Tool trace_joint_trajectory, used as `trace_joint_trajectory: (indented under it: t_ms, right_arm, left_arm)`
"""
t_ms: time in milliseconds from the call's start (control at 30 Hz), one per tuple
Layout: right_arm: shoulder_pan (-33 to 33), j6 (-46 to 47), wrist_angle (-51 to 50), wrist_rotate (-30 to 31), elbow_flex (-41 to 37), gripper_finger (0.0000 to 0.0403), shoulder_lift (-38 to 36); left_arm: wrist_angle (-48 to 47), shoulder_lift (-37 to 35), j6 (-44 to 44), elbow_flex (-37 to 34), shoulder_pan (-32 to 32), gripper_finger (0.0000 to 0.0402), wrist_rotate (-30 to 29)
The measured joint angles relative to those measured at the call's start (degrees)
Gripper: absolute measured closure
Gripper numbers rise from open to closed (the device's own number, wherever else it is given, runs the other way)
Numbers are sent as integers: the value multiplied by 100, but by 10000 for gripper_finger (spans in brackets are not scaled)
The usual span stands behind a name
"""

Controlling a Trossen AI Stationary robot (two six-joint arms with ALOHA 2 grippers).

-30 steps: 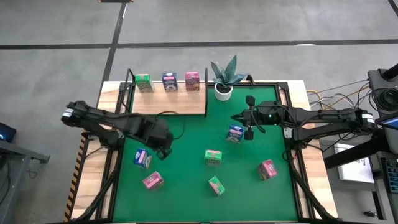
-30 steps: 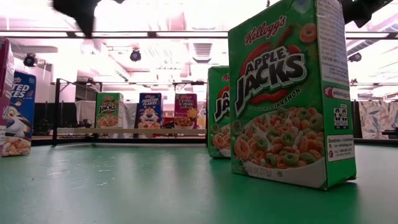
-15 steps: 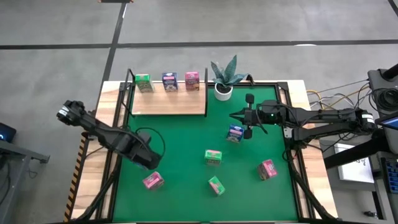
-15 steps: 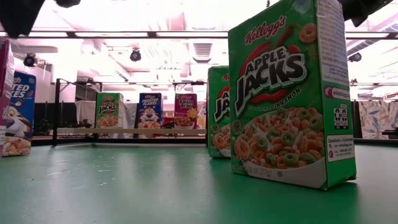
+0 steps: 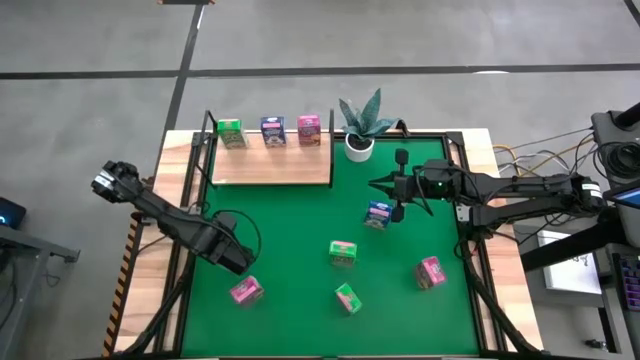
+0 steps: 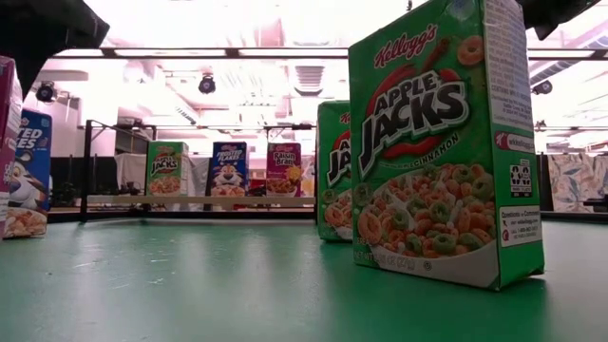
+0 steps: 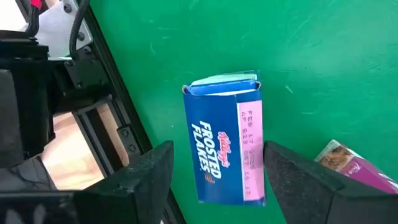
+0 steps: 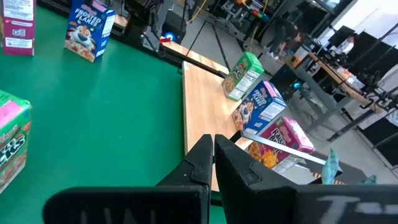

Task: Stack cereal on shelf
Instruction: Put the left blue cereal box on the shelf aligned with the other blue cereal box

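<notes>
My left gripper is about to grab the blue carton by its sides on either side of the lettered panel (image 7: 225, 157) to stack it on the wooden shelf.
A blue-and-white cereal carton (image 7: 214, 124) stands on the green table near its left edge. My left gripper (image 7: 219, 149) hangs over it, open and pointing down, one finger on either side of the carton and a thin gap showing at each. In the high view that gripper (image 5: 232, 255) hides the carton. My right gripper (image 5: 400, 185) is shut over the table's far right part, just beyond another blue carton (image 5: 378, 214). The shelf (image 5: 270, 168) at the far left carries a green (image 5: 231, 133), a blue (image 5: 273, 130) and a pink carton (image 5: 309, 129) in a row.
Loose on the table stand a pink carton (image 5: 245, 290) close to my left gripper, two green ones (image 5: 342, 253) (image 5: 347, 297) in the middle and a pink one (image 5: 430, 271) at the near right. A potted plant (image 5: 360, 125) stands beside the shelf's right end.
My left gripper has gone toward the table's near left, over the blue carton that stood uncovered a second ago, and has come down around it. The carton has stayed where it was.
</notes>
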Motion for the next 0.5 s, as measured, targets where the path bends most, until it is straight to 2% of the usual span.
trace_joint_trajectory:
  t_ms: [300, 500]
  right_arm:
    - [0, -41, 2, 2, 0, 394, 0]
    - [0, 4, -3, 3, 0, 394, 0]
  left_arm:
    - [267, 2, 51, -216, 0, 188, -211]
    - [452, 2, 82, -355, -12, 215, -277]
